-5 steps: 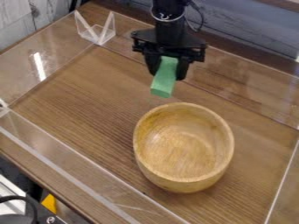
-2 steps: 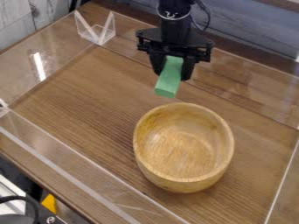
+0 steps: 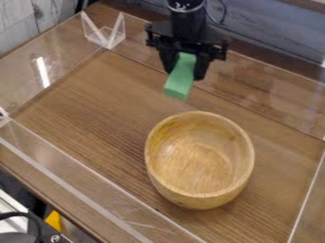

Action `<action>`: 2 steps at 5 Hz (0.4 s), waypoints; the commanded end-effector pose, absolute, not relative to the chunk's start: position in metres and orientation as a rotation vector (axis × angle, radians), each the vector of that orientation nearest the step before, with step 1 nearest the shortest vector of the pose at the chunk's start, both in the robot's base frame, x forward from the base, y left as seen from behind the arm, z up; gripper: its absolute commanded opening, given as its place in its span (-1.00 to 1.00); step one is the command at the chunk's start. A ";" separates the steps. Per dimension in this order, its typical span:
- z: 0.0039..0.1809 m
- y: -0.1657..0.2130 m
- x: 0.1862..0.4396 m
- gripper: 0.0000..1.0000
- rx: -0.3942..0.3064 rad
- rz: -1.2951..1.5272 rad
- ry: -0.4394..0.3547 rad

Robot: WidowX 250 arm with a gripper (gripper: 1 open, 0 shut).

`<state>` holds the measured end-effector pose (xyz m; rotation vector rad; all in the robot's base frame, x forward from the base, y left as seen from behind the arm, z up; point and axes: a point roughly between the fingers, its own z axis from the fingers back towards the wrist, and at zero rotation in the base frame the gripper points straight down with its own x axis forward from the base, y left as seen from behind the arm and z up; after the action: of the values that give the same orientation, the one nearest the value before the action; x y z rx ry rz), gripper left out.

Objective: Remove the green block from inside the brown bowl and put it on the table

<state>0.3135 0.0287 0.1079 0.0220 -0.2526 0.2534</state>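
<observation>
The green block's lower edge is still above the table behind the bowl. My gripper should lower the block before letting go, because it would drop if I opened now.
The green block (image 3: 181, 82) hangs tilted in the air, its upper end pinched in my black gripper (image 3: 188, 61), which is shut on it. Block and gripper hover above the table (image 3: 89, 104) behind the brown bowl (image 3: 200, 158), toward the far side. The bowl sits at the front right of the table and holds nothing.
Clear acrylic walls (image 3: 76, 195) border the table on all sides. A clear folded acrylic piece (image 3: 102, 30) stands at the back left corner. Bare wood lies left of the bowl and under the block.
The gripper with the green block has risen slightly and stayed behind the bowl, shifting a little right and back. The bowl has not moved.
</observation>
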 end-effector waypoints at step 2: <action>0.113 0.093 0.303 -1.00 0.073 0.238 -0.296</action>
<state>0.2993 0.0916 0.1009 0.0623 -0.2548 0.2466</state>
